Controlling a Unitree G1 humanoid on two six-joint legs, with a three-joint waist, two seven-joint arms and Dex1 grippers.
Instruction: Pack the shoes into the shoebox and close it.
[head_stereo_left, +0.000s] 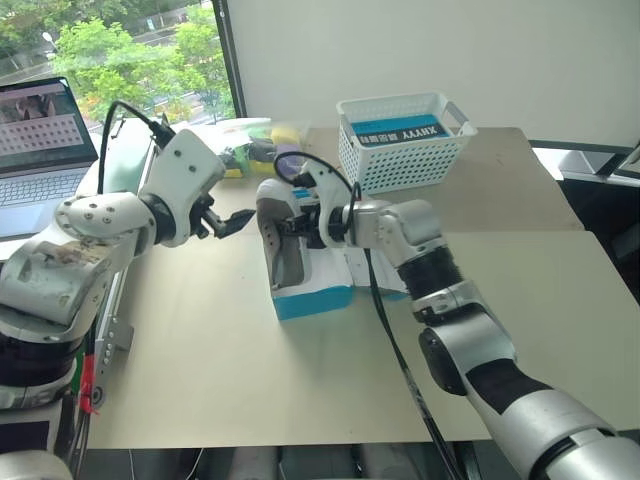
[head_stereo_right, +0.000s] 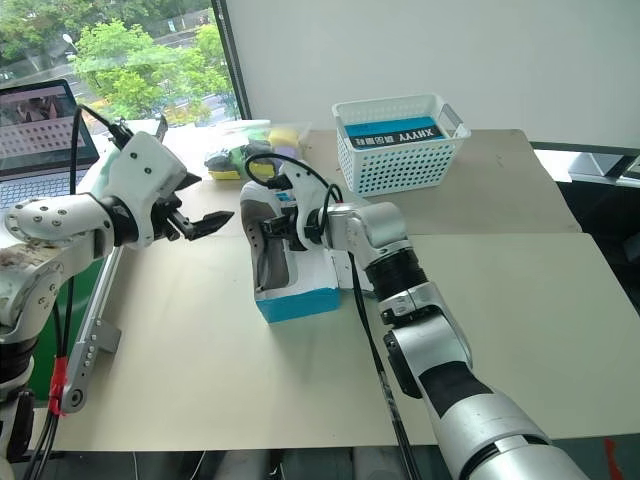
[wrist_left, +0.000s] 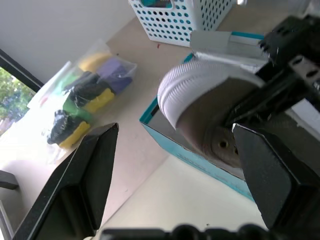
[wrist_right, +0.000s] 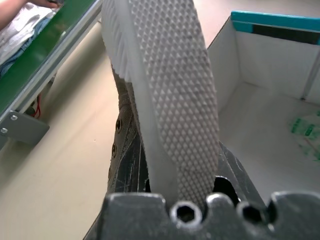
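Note:
My right gripper should move the shoe about 6 cm across, toward the shoebox's white inside, and lower it about 5 cm into the shoebox before letting go, because the studded sole (wrist_right: 170, 75) is still outside the shoebox.
The blue shoebox (head_stereo_left: 315, 298) stands open at the table's middle, its white inside (wrist_right: 260, 70) showing and its lid folded out on the right. A grey-brown shoe (head_stereo_left: 282, 255) lies on its side over the box's left wall, its studded sole (wrist_right: 170, 75) turned toward my right wrist. My right gripper (head_stereo_left: 300, 222) is shut on this shoe near the heel. A short way left of the shoe, my left gripper (head_stereo_left: 228, 222) hangs open above the table, touching nothing; both black fingers (wrist_left: 90, 175) frame the shoe's pale toe rim (wrist_left: 190, 85).
A white lattice basket (head_stereo_left: 400, 150) with a blue lettered box in it stands at the back right. Clear bags of colourful items (head_stereo_left: 250, 145) lie behind the shoebox. A laptop (head_stereo_left: 40, 140) sits at the far left beyond a green rail.

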